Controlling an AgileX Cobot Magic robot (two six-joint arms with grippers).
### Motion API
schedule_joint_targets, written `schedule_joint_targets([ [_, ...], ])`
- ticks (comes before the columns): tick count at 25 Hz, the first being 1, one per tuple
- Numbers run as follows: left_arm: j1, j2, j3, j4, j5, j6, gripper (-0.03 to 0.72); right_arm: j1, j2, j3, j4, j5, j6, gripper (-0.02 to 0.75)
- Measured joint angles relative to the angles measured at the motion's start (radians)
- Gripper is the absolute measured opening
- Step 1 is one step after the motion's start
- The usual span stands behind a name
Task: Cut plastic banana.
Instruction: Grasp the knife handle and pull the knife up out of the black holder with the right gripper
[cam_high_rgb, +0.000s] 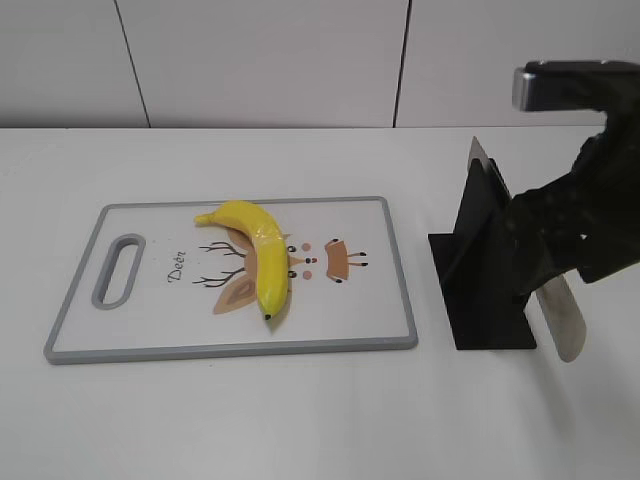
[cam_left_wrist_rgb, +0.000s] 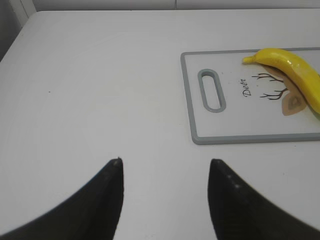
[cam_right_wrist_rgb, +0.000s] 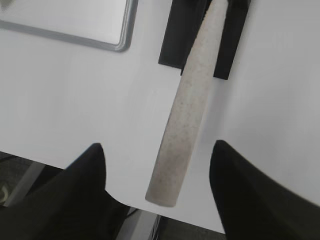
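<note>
The knife's whitish handle sticks out free, while the black stand hugs the knife's blade between its sides. My right gripper will grab the knife by that handle next.
A yellow plastic banana (cam_high_rgb: 259, 255) lies on a white cutting board (cam_high_rgb: 380, 300) with a grey rim; both also show in the left wrist view, the banana (cam_left_wrist_rgb: 292, 67) and the board (cam_left_wrist_rgb: 235, 127). A knife sits in a black stand (cam_high_rgb: 478, 300), its blade (cam_high_rgb: 482, 165) pointing up and its beige handle (cam_high_rgb: 562, 322) sticking out toward the front. My right gripper (cam_right_wrist_rgb: 157, 146) is open, its fingers on either side of the handle (cam_right_wrist_rgb: 187, 115) without touching it. My left gripper (cam_left_wrist_rgb: 165, 162) is open and empty over bare table left of the board.
The board has a handle slot (cam_high_rgb: 118, 270) at its left end. The board's corner (cam_right_wrist_rgb: 107, 42) and the stand's base (cam_right_wrist_rgb: 175, 37) show in the right wrist view. The table's front edge (cam_right_wrist_rgb: 125, 202) lies just below the knife handle's end.
</note>
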Motion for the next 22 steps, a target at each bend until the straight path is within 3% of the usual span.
schedule_joint_targets([
  [9, 0.000, 0.000, 0.000, 0.000, 0.000, 0.000, 0.506, 0.000, 0.176, 0.000, -0.003, -0.041, 0.032, 0.463],
  [13, 0.000, 0.000, 0.000, 0.000, 0.000, 0.000, 0.506, 0.000, 0.186, 0.000, -0.009, -0.035, 0.075, 0.352],
  [17, 0.000, 0.000, 0.000, 0.000, 0.000, 0.000, 0.506, 0.000, 0.186, 0.000, -0.023, -0.002, 0.111, 0.192],
  [22, 0.000, 0.000, 0.000, 0.000, 0.000, 0.000, 0.506, -0.002, 0.186, 0.000, -0.030, 0.004, 0.128, 0.179],
])
